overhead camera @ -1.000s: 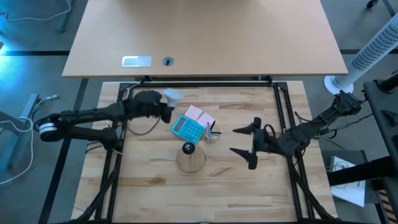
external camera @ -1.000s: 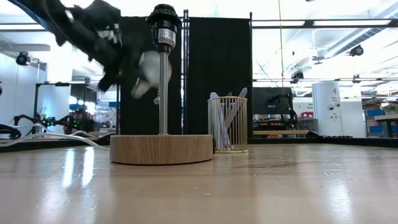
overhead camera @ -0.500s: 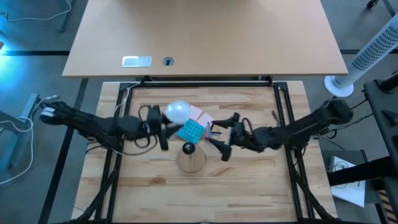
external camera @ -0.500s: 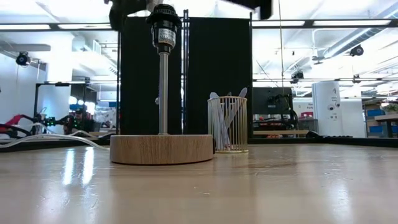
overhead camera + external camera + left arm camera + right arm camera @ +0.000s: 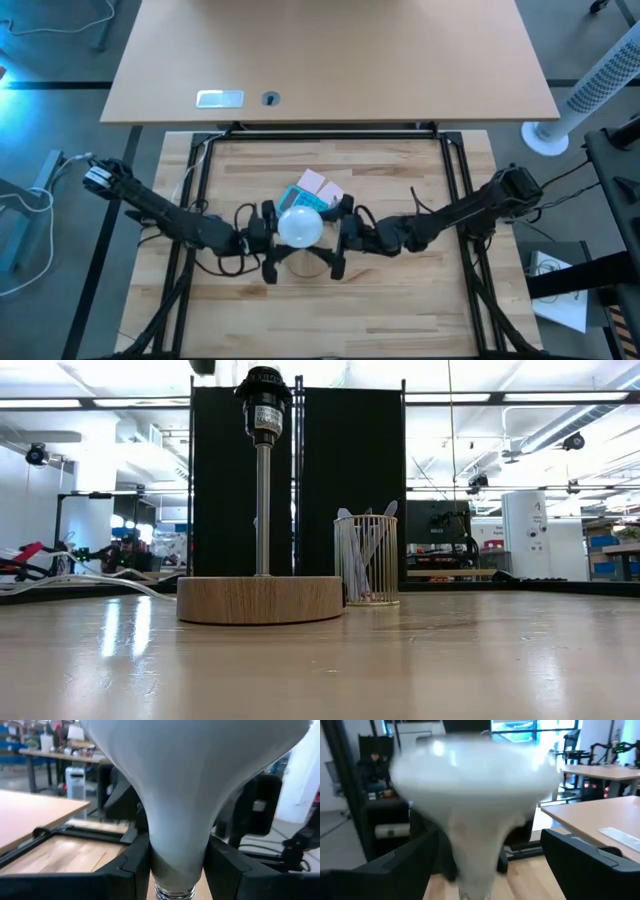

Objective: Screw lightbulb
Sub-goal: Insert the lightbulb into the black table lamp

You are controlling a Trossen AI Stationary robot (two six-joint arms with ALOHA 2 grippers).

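The right gripper takes the lightbulb by its narrow neck (image 5: 477, 842) next, which leaves the lightbulb's screw base (image 5: 473, 893) free to turn into the lamp's socket.
The frosted white lightbulb (image 5: 300, 227) hangs upright, globe up, over the lamp's wooden disc (image 5: 303, 263). In the high view it hides the black socket, which shows in the low view (image 5: 263, 405) atop a metal stem. My left gripper (image 5: 278, 240) comes from the table's left and is shut on the bulb. My right gripper (image 5: 332, 238) comes from the right and is open; its fingers (image 5: 405, 865) stand on either side of the bulb (image 5: 475, 820) without touching it. The bulb is above the low view's top edge. My left gripper pinches the bulb's narrow neck (image 5: 175, 855) between its two fingers (image 5: 131, 867), just above the screw base (image 5: 172, 892). The fingers come level from the table's left. The bulb stands upright in the hold, globe up and screw base down, lifted clear.
A blue calculator (image 5: 300, 198) and pink notes (image 5: 322, 184) lie just beyond the lamp. A wire pen holder (image 5: 365, 560) stands right of the lamp's base (image 5: 260, 600). A large light desk (image 5: 330, 60) stands beyond the table's far edge.
My left gripper has carried the bulb from the table's far left toward the near edge and right, over the lamp, and turned it globe up. My right gripper has gone toward the table's left, staying open, until its fingers flank the bulb.
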